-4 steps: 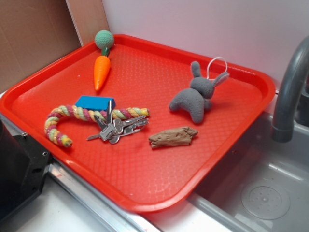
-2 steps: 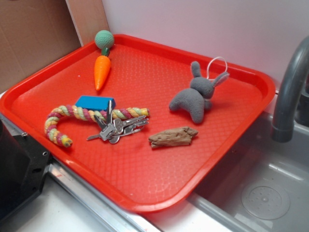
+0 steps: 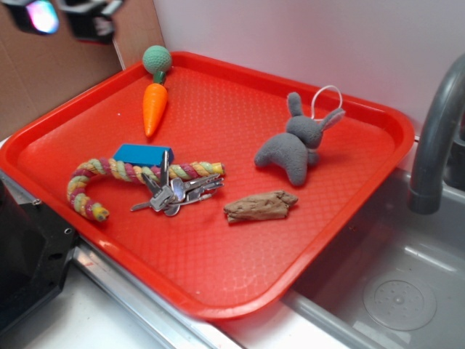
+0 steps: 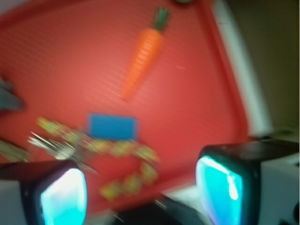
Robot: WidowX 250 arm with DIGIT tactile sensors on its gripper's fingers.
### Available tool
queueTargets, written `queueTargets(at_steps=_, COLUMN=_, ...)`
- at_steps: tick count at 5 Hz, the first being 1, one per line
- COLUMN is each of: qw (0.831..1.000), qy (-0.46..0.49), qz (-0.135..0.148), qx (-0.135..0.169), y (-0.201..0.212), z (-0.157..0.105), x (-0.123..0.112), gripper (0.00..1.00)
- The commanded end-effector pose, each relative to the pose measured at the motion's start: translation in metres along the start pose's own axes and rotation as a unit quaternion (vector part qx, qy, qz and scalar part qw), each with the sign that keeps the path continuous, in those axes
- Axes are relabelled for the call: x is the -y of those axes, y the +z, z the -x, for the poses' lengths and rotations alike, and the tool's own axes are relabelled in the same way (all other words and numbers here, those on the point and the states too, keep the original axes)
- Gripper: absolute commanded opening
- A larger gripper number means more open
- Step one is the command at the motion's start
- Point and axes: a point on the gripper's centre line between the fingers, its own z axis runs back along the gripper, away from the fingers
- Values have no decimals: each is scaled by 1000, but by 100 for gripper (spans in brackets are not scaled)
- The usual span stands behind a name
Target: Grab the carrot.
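Observation:
The carrot is long and tapers to a thin tip (image 3: 149, 134), so my gripper should next pick it up by its thick upper orange body (image 3: 155, 100) to keep it balanced.
The orange carrot (image 3: 152, 107) lies at the far left of the red tray (image 3: 349, 109), its dark-green stem close to a teal knitted ball (image 3: 157, 58). In the blurred wrist view the carrot (image 4: 143, 58) lies at the upper middle. My gripper (image 3: 65, 13) shows at the top left of the exterior view, high above the tray's left rim and well apart from the carrot. In the wrist view the gripper (image 4: 140, 194) is open and empty, its glowing pads (image 4: 62, 197) wide apart.
On the tray lie a blue block (image 3: 142, 153), a multicoloured rope (image 3: 102, 178), a bunch of keys (image 3: 174, 195), a brown bark-like piece (image 3: 260, 206) and a grey plush rabbit (image 3: 294, 142). A grey faucet (image 3: 436, 131) and sink stand at the right. Cardboard stands behind at left.
My gripper has come into the exterior view at the top left; earlier it was out of view. Nothing on the tray has moved.

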Motion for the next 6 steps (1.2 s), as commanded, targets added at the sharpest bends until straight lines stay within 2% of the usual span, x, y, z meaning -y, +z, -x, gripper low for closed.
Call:
queueTargets(at_steps=1, qw=990, qy=110, qz=-58, qx=73, y=-53, z=-83, x=-22, gripper=100)
queueTargets(at_steps=2, qw=985, qy=141, qz=-72, qx=68, y=-76, z=-92, x=-32, gripper=100)
queueTargets(at_steps=3, qw=988, qy=131, qz=-67, qx=48, y=-83, z=-75, x=-35, gripper=100)
queueTargets(at_steps=4, qw=990, qy=126, qz=-47, qx=36, y=-93, z=-64, x=-40, gripper=100)
queueTargets(at_steps=5, qw=991, qy=107, qz=-75, qx=18, y=-103, z=-67, x=-34, gripper=100)
queueTargets(at_steps=6, qw=992, qy=95, qz=-84, qx=11, y=-110, z=-72, x=-28, gripper=100)
